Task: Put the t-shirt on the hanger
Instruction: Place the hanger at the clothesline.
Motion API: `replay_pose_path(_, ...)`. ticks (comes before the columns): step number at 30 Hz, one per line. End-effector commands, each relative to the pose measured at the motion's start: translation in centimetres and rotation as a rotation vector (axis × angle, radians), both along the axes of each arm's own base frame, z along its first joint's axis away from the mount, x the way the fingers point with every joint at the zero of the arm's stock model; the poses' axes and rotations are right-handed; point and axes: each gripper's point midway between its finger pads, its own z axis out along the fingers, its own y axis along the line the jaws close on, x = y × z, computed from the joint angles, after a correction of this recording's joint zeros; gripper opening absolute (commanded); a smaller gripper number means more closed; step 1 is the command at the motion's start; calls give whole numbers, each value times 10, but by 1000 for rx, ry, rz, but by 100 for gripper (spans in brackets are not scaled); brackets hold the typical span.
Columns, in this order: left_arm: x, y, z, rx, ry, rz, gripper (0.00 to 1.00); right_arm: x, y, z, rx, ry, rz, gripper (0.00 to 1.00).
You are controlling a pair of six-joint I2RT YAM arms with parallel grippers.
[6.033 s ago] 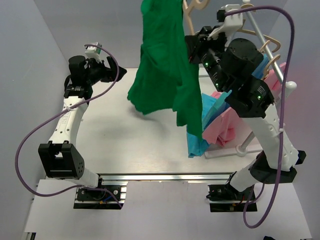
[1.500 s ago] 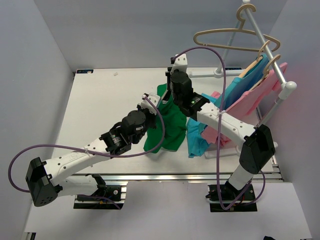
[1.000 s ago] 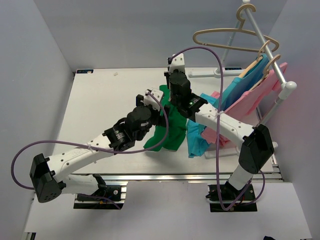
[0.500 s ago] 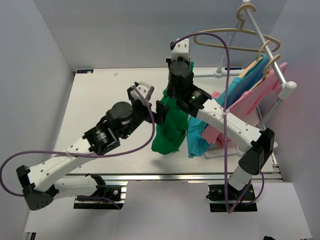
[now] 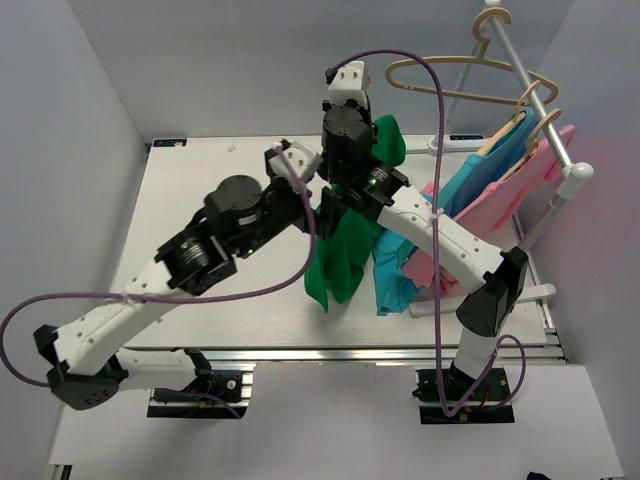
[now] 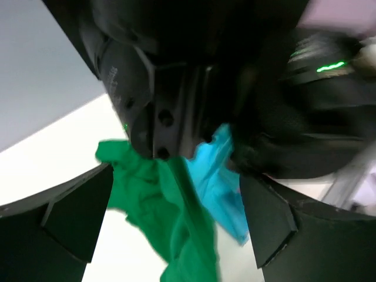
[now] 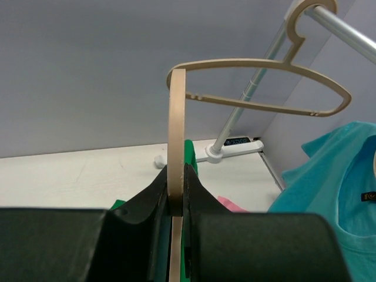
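The left gripper will next take hold of the green t-shirt's upper part [image 6: 184, 192] at its side. The top of the hanger then stays free to hang.
The green t-shirt [image 5: 345, 245] hangs in a long bunch below my raised right gripper [image 5: 347, 120], with a fold [image 5: 391, 140] behind that arm. In the right wrist view, my right gripper [image 7: 177, 176] is shut on the beige hanger [image 7: 177, 111], seen edge-on, with green cloth [image 7: 190, 154] just behind it. My left gripper [image 5: 325, 205] is beside the shirt's upper part. Its fingers [image 6: 76, 217] stand open on either side of the hanging green cloth [image 6: 176, 229] without pinching it.
A metal clothes rail [image 5: 535, 75] stands at the right and carries an empty beige hanger [image 5: 460, 82], a light blue garment [image 5: 480, 180] and a pink garment [image 5: 520, 195]. More blue cloth [image 5: 395, 280] and pink cloth [image 5: 425, 270] lie at its foot.
My right arm has brought the hanger and shirt lower. The left gripper's jaws have spread wide and that arm has risen alongside the shirt.
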Motion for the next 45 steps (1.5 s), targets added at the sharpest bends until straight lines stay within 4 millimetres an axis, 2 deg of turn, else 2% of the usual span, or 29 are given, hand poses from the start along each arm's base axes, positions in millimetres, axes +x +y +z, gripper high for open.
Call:
replay_pose_path(1, 1, -27, -23, 78, 40, -85, 98, -6, 4, 19, 68, -27, 16, 0)
replay_pose_path(2, 4, -30, -30, 86, 49, -80, 98, -6, 9, 11, 38, 10, 50, 0)
replay_pose_path(5, 15, -24, -48, 112, 67, -8, 98, -5, 13, 8, 74, 33, 92, 0)
replay_pose_path(8, 19, -17, -58, 104, 75, 37, 98, -2, 20, 8, 144, 46, 149, 0)
replay_pose_path(11, 31, -6, -55, 64, 68, 142, 98, -4, 30, -9, 193, 107, 208, 0)
replay_pose_path(12, 35, -4, -62, 72, 69, 167, 98, -7, 31, -13, 201, 120, 220, 0)
replay_pose_path(13, 41, 0, -62, 64, 64, 211, 98, -7, 34, -25, 206, 141, 230, 0)
replay_pose_path(16, 51, 7, -61, 37, 62, 293, 98, -10, 33, -34, 221, 157, 238, 0)
replay_pose_path(20, 61, 10, -63, 22, 77, 367, 87, -11, 33, -45, 233, 174, 238, 0)
replay_pose_path(22, 63, 10, -66, 37, 77, 376, 82, -12, 32, -44, 236, 174, 238, 0)
replay_pose_path(23, 65, 12, -71, 54, 84, 393, 72, -13, 31, -40, 243, 168, 239, 0)
replay_pose_path(24, 66, 11, -76, 72, 91, 396, 68, -14, 30, -40, 241, 168, 240, 0)
replay_pose_path(26, 65, 9, -87, 104, 108, 384, 64, -16, 28, -33, 253, 156, 247, 0)
replay_pose_path(29, 61, 1, -103, 130, 143, 337, 71, -17, 23, -25, 258, 138, 239, 0)
replay_pose_path(31, 58, -2, -106, 124, 154, 317, 77, -18, 22, -19, 254, 131, 237, 0)
replay_pose_path(40, 50, -8, -120, 177, 175, 255, 81, -19, 19, -15, 253, 126, 239, 0)
replay_pose_path(41, 50, -9, -120, 180, 179, 253, 79, -18, 18, -15, 252, 125, 234, 0)
replay_pose_path(42, 51, -9, -122, 184, 184, 252, 73, -18, 18, -15, 249, 127, 233, 0)
replay_pose_path(43, 50, -9, -125, 193, 191, 251, 60, -17, 17, -15, 249, 128, 231, 0)
replay_pose_path(45, 49, -6, -129, 197, 200, 261, 50, -16, 16, -15, 256, 132, 231, 0)
